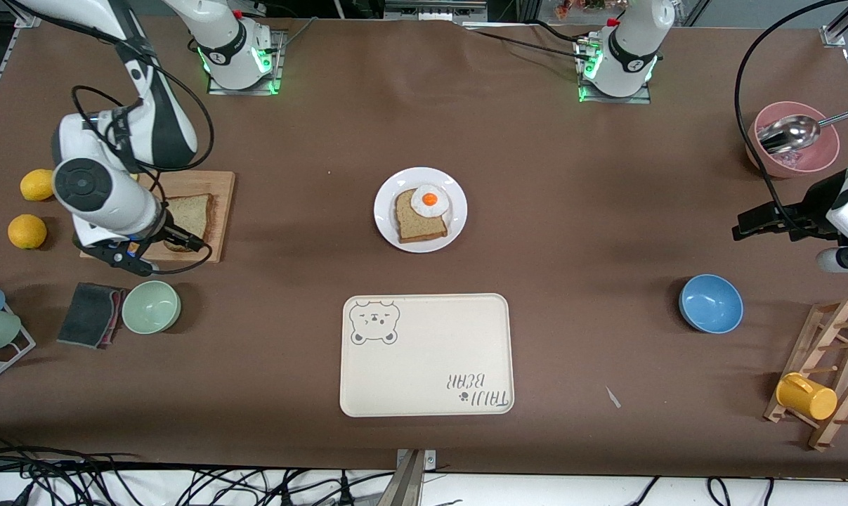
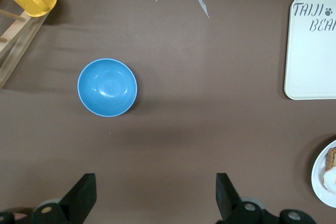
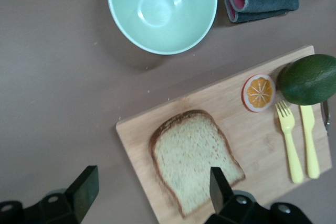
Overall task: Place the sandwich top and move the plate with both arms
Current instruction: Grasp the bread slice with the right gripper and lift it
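The sandwich on the plate is to be topped, so the robot's right gripper will next grab the sandwich top by its crust edge [image 3: 162, 180].
The sandwich top [image 1: 188, 214] lies flat on a wooden cutting board [image 1: 221, 211] at the right arm's end of the table; the right wrist view shows this pale slice [image 3: 191, 156] with its dark crust. My right gripper [image 1: 132, 256] hangs over the board's edge, open [image 3: 152, 177], with one finger above the slice and the other above bare table. The white plate [image 1: 388, 225] sits mid-table and carries a darker bread slice [image 1: 416, 223] with a fried egg [image 1: 430, 200]. My left gripper [image 1: 750, 228] waits open [image 2: 156, 182] over bare table beside the blue bowl [image 2: 107, 87].
A cream bear tray [image 1: 427, 355] lies nearer the camera than the plate. A green bowl [image 1: 151, 306], a grey cloth [image 1: 90, 314] and two lemons [image 1: 37, 184] surround the board. An avocado [image 3: 307, 80], orange slice [image 3: 258, 92] and yellow cutlery [image 3: 299, 140] share it. A pink bowl [image 1: 792, 151] and cup rack [image 1: 817, 379] stand at the left arm's end.
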Robot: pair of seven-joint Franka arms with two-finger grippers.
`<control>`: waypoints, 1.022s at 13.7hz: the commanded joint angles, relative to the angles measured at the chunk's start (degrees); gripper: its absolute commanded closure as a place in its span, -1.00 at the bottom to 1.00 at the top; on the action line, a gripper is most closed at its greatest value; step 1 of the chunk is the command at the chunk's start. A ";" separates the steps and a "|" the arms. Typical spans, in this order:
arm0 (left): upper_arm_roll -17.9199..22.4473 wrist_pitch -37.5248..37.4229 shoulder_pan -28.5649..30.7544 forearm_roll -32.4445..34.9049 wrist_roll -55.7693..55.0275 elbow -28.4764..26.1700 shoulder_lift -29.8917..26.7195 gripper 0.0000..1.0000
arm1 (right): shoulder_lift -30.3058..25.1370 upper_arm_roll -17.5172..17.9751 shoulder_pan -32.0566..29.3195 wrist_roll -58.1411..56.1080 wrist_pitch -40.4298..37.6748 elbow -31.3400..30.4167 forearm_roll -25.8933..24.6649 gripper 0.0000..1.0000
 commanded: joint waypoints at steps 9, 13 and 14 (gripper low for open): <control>0.13 0.30 -0.18 -0.51 -0.26 -0.68 -0.64 -1.00 | 5.88 -0.44 -0.06 5.81 12.96 -7.04 -5.62 -0.51; 0.13 0.30 -0.18 -0.51 -0.26 -0.68 -0.73 -1.00 | 6.68 -1.58 -0.06 5.72 12.52 -8.53 -6.42 -0.30; 0.13 0.30 -0.18 -0.51 -0.26 -0.68 -0.73 -1.00 | 6.76 -1.67 -0.15 5.72 12.52 -8.53 -6.42 -0.22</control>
